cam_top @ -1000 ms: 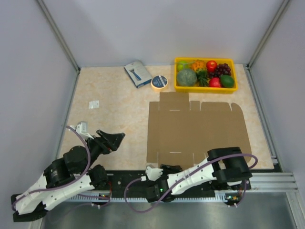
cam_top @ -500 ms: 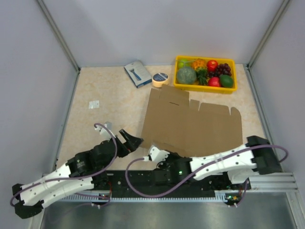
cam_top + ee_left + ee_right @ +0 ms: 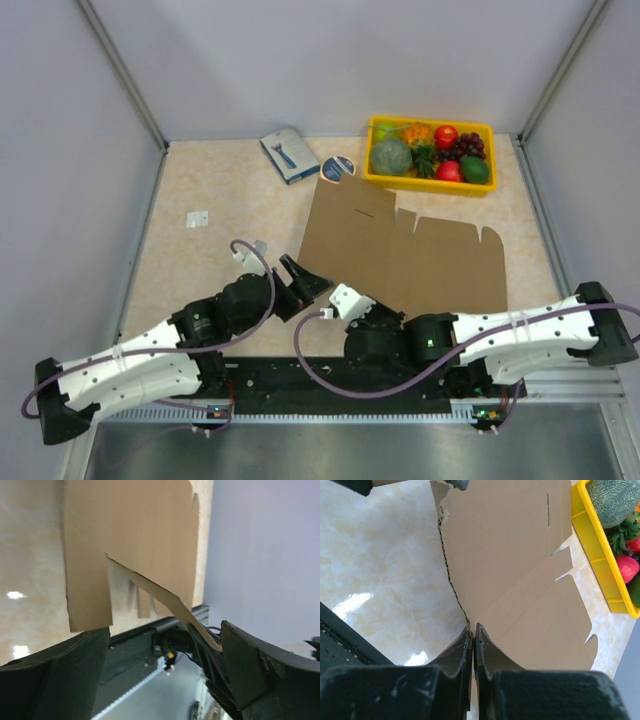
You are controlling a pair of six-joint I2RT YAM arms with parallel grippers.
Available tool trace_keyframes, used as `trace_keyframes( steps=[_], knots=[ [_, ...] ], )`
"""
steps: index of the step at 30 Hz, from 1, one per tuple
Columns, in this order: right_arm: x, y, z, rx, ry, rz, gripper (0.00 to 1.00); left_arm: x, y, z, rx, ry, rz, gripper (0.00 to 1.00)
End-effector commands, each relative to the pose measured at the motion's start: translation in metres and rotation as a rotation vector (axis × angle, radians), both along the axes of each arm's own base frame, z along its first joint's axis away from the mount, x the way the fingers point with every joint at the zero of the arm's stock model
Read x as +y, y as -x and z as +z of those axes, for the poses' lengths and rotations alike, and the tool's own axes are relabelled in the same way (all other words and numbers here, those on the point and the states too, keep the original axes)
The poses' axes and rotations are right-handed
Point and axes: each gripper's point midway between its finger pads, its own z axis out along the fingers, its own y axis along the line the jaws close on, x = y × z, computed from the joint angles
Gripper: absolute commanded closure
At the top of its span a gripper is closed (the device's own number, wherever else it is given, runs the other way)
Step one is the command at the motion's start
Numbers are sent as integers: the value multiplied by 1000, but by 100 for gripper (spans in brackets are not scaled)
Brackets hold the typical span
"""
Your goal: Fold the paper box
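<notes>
My left gripper will next take hold of the paper box's raised near edge [image 3: 123,569] at its corner, so that my right gripper is free to regrasp for folding.
The paper box [image 3: 420,258] is a flat brown die-cut cardboard sheet, tilted, with its near left edge lifted off the table. My right gripper [image 3: 338,294] is shut on that near edge. The right wrist view shows its jaws [image 3: 473,630] pinched on the corrugated edge, and the sheet [image 3: 520,565] stretching away. My left gripper [image 3: 303,283] is open just left of the sheet's near left corner. In the left wrist view its jaws [image 3: 165,630] stand wide apart, and a raised flap of the sheet [image 3: 130,535] runs down close to the right finger [image 3: 250,665].
A yellow fruit tray [image 3: 428,189] stands at the back right and also shows in the right wrist view [image 3: 600,545]. A tape roll [image 3: 337,166] touches the sheet's far left corner. A blue-grey packet [image 3: 289,153] lies behind it. A small white tag [image 3: 197,217] lies at left.
Both arms have reached forward and to the right. The right gripper has taken the sheet's near edge and lifted it. The sheet has tilted and pushed the tape roll back.
</notes>
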Motion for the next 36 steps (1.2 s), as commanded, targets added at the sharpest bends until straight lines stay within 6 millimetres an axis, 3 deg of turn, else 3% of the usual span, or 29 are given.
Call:
trace_keyframes(
  steps=[1, 5, 7, 11, 14, 16, 18, 19, 21, 22, 23, 26, 27, 29, 30, 31, 32, 36],
  knots=[
    [15, -16, 30, -59, -76, -41, 100, -7, 11, 49, 27, 153, -39, 5],
    [23, -23, 42, -76, -61, -32, 100, -1, 17, 57, 129, 254, 7, 16],
    [31, -24, 49, -85, -66, -22, 100, -6, 18, 50, 184, 302, 13, 22],
    [40, -25, 55, -97, -55, 3, 100, -16, 11, 38, 297, 330, 69, 23],
    [44, -24, 54, -94, -55, 10, 100, -24, 0, 42, 279, 336, 73, 21],
    [47, -23, 53, -84, -65, 15, 100, -27, -8, 43, 244, 319, 73, 24],
    [48, -22, 53, -77, -72, 18, 100, -27, -15, 44, 208, 302, 85, 33],
    [50, -20, 52, -66, -78, 24, 100, -26, -16, 42, 180, 278, 80, 47],
    [54, -19, 54, -56, -88, 31, 100, -23, -22, 43, 114, 249, 86, 57],
    [57, -17, 54, -38, -102, 41, 100, -19, -22, 38, 68, 190, 72, 72],
    [59, -15, 55, -26, -116, 49, 100, -16, -23, 35, 49, 158, 71, 78],
    [60, -8, 66, 16, -154, 92, 47, -3, -25, 28, -56, 26, 38, 100],
    [55, -8, 86, 27, -206, 88, 23, 5, -27, 30, -93, -5, 40, 100],
    [50, 4, 101, 144, -257, 151, 17, 15, -28, 38, -232, -128, -19, 100],
    [47, -2, 126, 174, -335, 153, 16, 21, -28, 45, -278, -168, -34, 100],
    [44, 7, 143, 225, -400, 216, 16, 27, -28, 48, -354, -257, -78, 100],
    [40, 9, 165, 231, -448, 248, 15, 33, -25, 62, -397, -302, -107, 100],
    [22, -2, 208, 211, -498, 354, 8, 47, -20, 95, -604, -512, -263, 100]
  ],
)
